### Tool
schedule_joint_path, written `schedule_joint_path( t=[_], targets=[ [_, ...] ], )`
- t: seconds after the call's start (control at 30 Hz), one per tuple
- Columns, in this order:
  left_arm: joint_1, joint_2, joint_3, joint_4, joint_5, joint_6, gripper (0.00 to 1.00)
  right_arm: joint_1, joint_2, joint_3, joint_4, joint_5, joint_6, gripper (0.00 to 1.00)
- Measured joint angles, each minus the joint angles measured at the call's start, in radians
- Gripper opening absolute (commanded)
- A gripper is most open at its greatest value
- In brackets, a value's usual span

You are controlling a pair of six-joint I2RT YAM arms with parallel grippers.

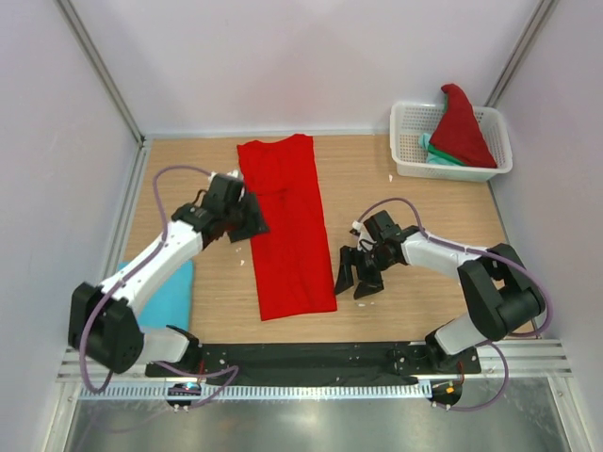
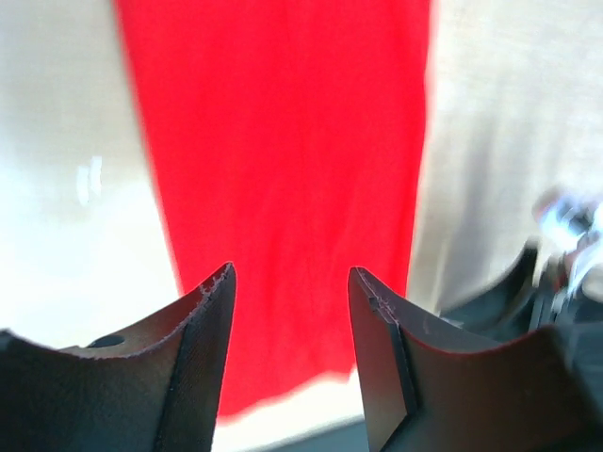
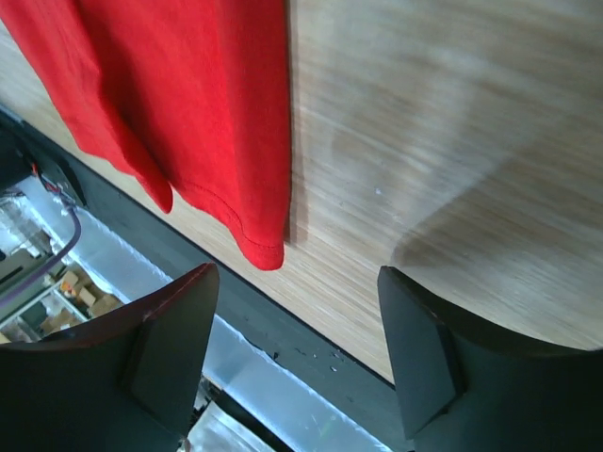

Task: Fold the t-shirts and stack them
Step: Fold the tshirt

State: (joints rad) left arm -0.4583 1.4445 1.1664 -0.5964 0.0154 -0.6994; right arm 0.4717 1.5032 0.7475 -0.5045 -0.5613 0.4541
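Note:
My left gripper is to grab the red t-shirt's near hem corner (image 1: 265, 314) (image 2: 228, 403) next, to fold the t-shirt over. That corner is across from my right gripper's corner of the t-shirt.
A bright red t-shirt (image 1: 285, 226), folded lengthwise into a long strip, lies flat in the middle of the table. My left gripper (image 1: 251, 224) sits at the strip's left edge, about halfway along it. In the left wrist view its jaws (image 2: 292, 282) stand apart with nothing between them, and the red cloth (image 2: 283, 141) is spread beyond. My right gripper (image 1: 357, 280) hovers just right of the shirt's near right corner. It is open and empty (image 3: 297, 282), and that hemmed corner (image 3: 264, 247) lies just ahead of its fingers. A light blue t-shirt (image 1: 171, 294) lies folded under the left arm.
A white lattice basket (image 1: 407, 166) at the back right holds a heaped red shirt (image 1: 462, 127) and a teal-green one (image 1: 441, 155). A black rail (image 1: 301, 356) runs along the table's near edge. White walls close in the table on three sides.

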Motion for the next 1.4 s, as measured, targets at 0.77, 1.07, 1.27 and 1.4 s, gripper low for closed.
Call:
schedule_joint_path(
  t=[0.77, 1.07, 1.27, 1.4],
  targets=[
    [-0.061, -0.283, -0.596, -0.047, 0.187, -0.311, 0.53, 0.151, 0.059, -0.084, 0.233, -0.082, 0.173, 0.46],
    [-0.066, -0.244, -0.632, -0.049, 0.200, -0.324, 0.51, 0.161, 0.058, -0.097, 0.258, -0.046, 0.219, 0.43],
    [-0.071, -0.218, -0.641, -0.020, 0.247, -0.350, 0.50, 0.161, 0.045, -0.112, 0.269, -0.039, 0.229, 0.44],
    [-0.072, -0.216, -0.650, 0.005, 0.267, -0.370, 0.49, 0.161, 0.045, -0.114, 0.273, -0.040, 0.230, 0.43]
  ],
)
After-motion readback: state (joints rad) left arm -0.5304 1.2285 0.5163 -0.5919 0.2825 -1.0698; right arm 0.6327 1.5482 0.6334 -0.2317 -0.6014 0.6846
